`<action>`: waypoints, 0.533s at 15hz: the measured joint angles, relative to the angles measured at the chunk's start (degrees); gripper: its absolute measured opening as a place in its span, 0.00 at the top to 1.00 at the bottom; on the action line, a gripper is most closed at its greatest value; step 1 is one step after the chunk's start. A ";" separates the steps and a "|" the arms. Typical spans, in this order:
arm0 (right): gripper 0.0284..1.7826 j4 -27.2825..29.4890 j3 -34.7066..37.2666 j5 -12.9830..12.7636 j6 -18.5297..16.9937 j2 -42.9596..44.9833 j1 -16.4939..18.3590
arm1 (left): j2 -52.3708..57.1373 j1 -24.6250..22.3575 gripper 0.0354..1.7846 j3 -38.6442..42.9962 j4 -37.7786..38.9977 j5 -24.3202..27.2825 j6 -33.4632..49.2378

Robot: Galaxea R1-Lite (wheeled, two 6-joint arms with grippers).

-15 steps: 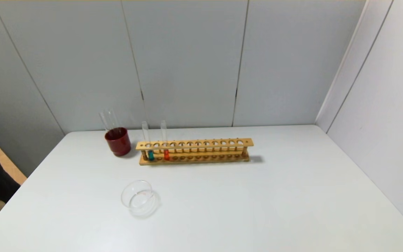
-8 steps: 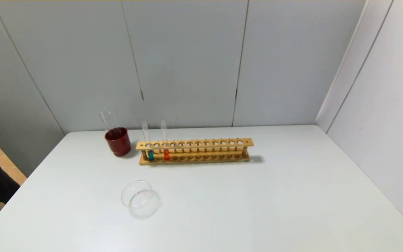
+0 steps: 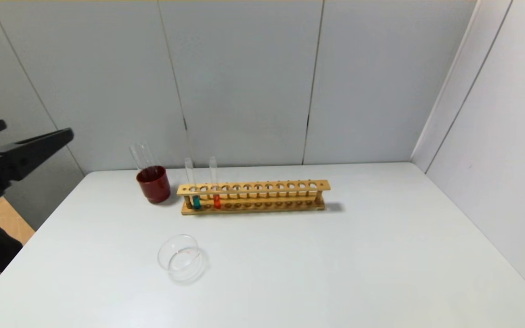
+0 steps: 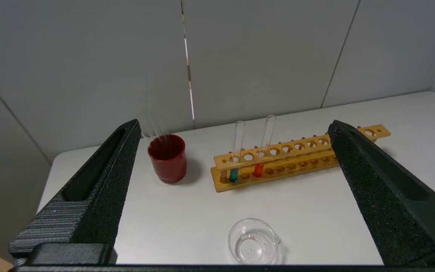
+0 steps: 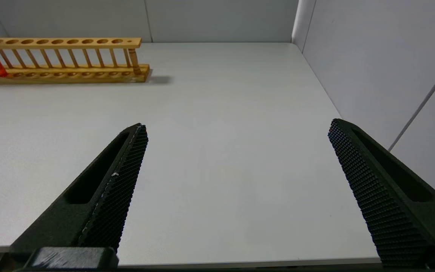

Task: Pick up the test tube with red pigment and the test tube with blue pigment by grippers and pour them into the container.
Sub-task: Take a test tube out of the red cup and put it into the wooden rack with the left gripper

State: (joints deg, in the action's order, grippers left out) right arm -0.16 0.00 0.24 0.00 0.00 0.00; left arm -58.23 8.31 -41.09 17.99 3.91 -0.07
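My left gripper should grab the test tube with blue pigment by its clear glass above the liquid [image 3: 192,177], because the wooden rack surrounds the lower half of the tube.
The test tube with red pigment [image 3: 217,201] and the test tube with blue pigment [image 3: 196,202] stand upright near the left end of a wooden rack [image 3: 262,187]. Both also show in the left wrist view, red [image 4: 258,170] and blue [image 4: 233,175]. The container [image 3: 181,257], a low clear beaker, stands empty on the table in front of the rack, and shows in the left wrist view [image 4: 253,241]. My left gripper [image 3: 38,128] is open and empty, raised at the table's far left, well apart from the rack. My right gripper [image 5: 237,124] is open and empty, raised well above the table's near right edge.
A dark red cup [image 3: 154,184] holding colourless clear tubes [image 3: 141,155] stands just left of the rack. Grey wall panels close the back and the right side [image 3: 495,136]. The white table [image 3: 358,264] stretches right of the rack and beaker.
My left gripper has risen into the head view at the far left, open. The tubes, rack, cup and beaker have not moved.
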 joint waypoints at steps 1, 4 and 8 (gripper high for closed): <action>0.02 0.00 0.00 0.00 0.00 0.00 0.00 | -3.83 -0.02 0.02 -0.63 1.07 0.51 -0.04; 0.02 0.00 0.00 0.00 0.00 0.00 0.00 | -14.14 -0.24 0.02 -2.17 2.86 2.86 0.05; 0.02 0.00 0.00 0.00 0.00 0.00 0.00 | -27.93 -0.46 0.02 -3.44 11.28 3.58 0.15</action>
State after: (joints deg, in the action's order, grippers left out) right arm -0.16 0.00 0.24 0.00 0.00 0.00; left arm -86.16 7.85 -44.53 29.27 7.50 0.07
